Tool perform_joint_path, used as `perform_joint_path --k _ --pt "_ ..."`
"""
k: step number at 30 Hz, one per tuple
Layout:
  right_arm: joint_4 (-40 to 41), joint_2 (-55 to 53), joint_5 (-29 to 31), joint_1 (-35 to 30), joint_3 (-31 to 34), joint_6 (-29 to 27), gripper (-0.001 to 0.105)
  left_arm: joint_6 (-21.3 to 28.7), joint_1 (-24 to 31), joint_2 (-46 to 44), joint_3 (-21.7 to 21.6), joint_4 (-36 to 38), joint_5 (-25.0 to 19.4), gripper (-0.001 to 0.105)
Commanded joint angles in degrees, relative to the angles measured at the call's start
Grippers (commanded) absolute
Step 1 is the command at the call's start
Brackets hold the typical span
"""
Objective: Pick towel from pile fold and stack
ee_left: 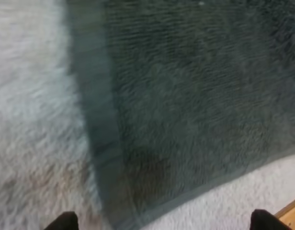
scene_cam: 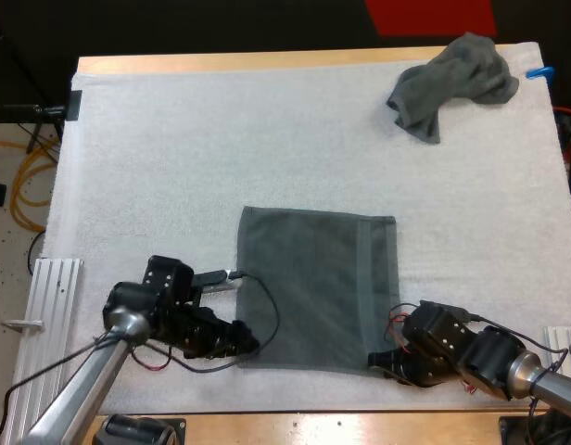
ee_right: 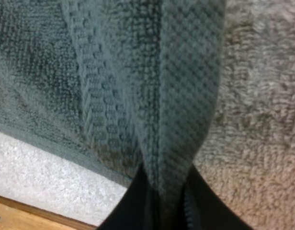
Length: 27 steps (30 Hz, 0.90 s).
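Observation:
The rest of the cloth [scene_cam: 309, 278] is spread flat on the mat. My left gripper needs to pinch the towel by its near hemmed corner [scene_cam: 245, 362] next.
A dark grey-green towel [scene_cam: 318, 287] lies spread flat on the near half of the white mat [scene_cam: 174, 158]. My left gripper [scene_cam: 248, 345] hovers low at its near left corner, open; in the left wrist view its fingertips [ee_left: 66, 223] stand wide apart on either side of the towel's corner [ee_left: 138, 191], clear of the cloth. My right gripper [scene_cam: 378, 360] is at the near right corner, shut on the towel's hem [ee_right: 186, 120], which rises in a fold between the black fingers [ee_right: 133, 208]. A second towel [scene_cam: 457, 79] lies crumpled at the far right of the mat.
Ribbed metal plates sit beside the mat at the near left [scene_cam: 54, 297] and near right [scene_cam: 564, 338]. The table's wooden front edge [scene_cam: 360, 426] runs just in front of both grippers. Open mat stretches between the two towels.

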Motion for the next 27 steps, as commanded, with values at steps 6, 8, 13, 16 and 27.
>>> perform_joint_path --k 6,8,13,16,27 --pt "0.9 -0.5 -0.1 0.1 0.2 -0.5 0.0 1.3 -0.3 6.7 -0.1 -2.3 3.7 0.068" --pt "0.9 -0.5 -0.1 0.1 0.2 -0.5 0.0 1.6 -0.3 8.1 -0.1 -2.8 6.1 0.067" --pt "0.9 -0.5 -0.1 0.1 0.2 -0.5 0.0 1.6 -1.1 12.2 -0.1 -3.6 7.1 0.067" --pt "0.9 -0.5 -0.1 0.1 0.2 -0.5 0.0 1.6 -3.6 14.6 -0.1 -4.5 7.0 0.067" --pt "0.9 -0.5 -0.2 0.1 0.2 -0.5 0.0 -0.1 -10.1 15.7 -0.2 -6.5 2.4 0.041"
